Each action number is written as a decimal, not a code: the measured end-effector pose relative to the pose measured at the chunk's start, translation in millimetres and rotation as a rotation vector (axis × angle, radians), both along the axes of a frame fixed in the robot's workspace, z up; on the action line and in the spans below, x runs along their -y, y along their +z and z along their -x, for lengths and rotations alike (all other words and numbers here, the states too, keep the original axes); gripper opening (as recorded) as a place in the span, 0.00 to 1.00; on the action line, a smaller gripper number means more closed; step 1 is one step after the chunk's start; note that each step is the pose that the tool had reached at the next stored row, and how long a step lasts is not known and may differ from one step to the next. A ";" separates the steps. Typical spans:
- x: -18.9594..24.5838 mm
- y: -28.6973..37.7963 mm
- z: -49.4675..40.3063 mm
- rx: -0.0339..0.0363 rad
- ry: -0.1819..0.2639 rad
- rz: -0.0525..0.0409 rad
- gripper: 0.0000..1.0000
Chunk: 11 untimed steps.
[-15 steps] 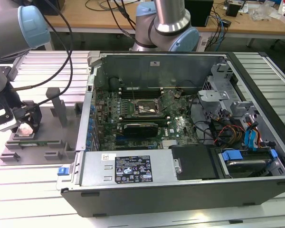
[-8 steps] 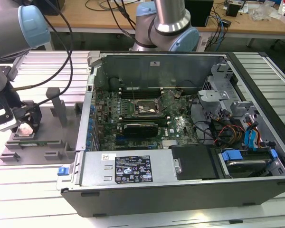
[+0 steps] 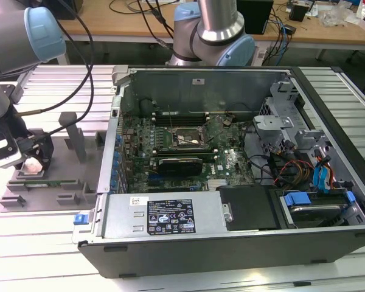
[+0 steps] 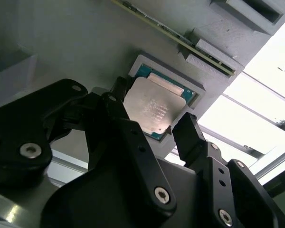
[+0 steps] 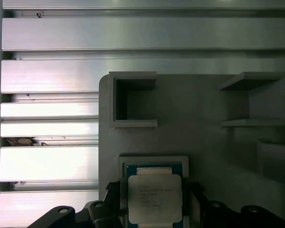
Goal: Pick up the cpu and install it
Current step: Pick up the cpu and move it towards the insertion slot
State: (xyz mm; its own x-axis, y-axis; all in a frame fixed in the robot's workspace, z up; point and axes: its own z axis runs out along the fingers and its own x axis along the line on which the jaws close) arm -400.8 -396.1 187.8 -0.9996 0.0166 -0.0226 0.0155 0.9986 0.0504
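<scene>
The cpu has to be installed in the motherboard socket, so my gripper should grab the cpu next by its two opposite side edges.
The cpu, a flat square chip with a silvery top and pale edge, lies in a shallow square nest on the grey fixture tray at the exterior view's left, outside the computer case. My gripper hangs right over it, open, with one black finger on one side of the chip and the other finger on the opposite side, both close to its edges. In the first wrist view the cpu sits between the same black fingertips of the gripper. The dark metal-framed socket sits on the motherboard inside the case.
The open computer case fills the middle and the exterior view's right, with cables and drive bays at its right side. A long thin green memory stick lies on the tray beside the gripper. Upright grey holders stand on the tray. A second arm's base stands behind the case.
</scene>
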 end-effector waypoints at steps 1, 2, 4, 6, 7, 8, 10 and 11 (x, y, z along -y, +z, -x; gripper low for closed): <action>0.0 0.2 0.1 0.0000 0.000 0.0000 0.66; 0.0 0.3 0.1 -0.0001 0.000 0.0000 0.66; 0.0 0.3 0.1 0.0000 0.000 0.0000 0.66; 0.0 0.4 0.1 -0.0001 0.000 0.0000 0.58; 0.0 0.4 0.1 -0.0002 0.000 0.0001 0.58; 0.0 0.4 0.1 -0.0001 0.000 0.0001 0.56; 0.0 0.4 0.1 -0.0001 0.000 0.0000 0.55; 0.0 0.8 0.1 -0.0002 0.000 0.0001 0.55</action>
State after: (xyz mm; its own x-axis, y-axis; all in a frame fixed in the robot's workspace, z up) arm -400.9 -396.2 188.6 -0.9996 0.0167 -0.0224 0.0156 0.9986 0.0503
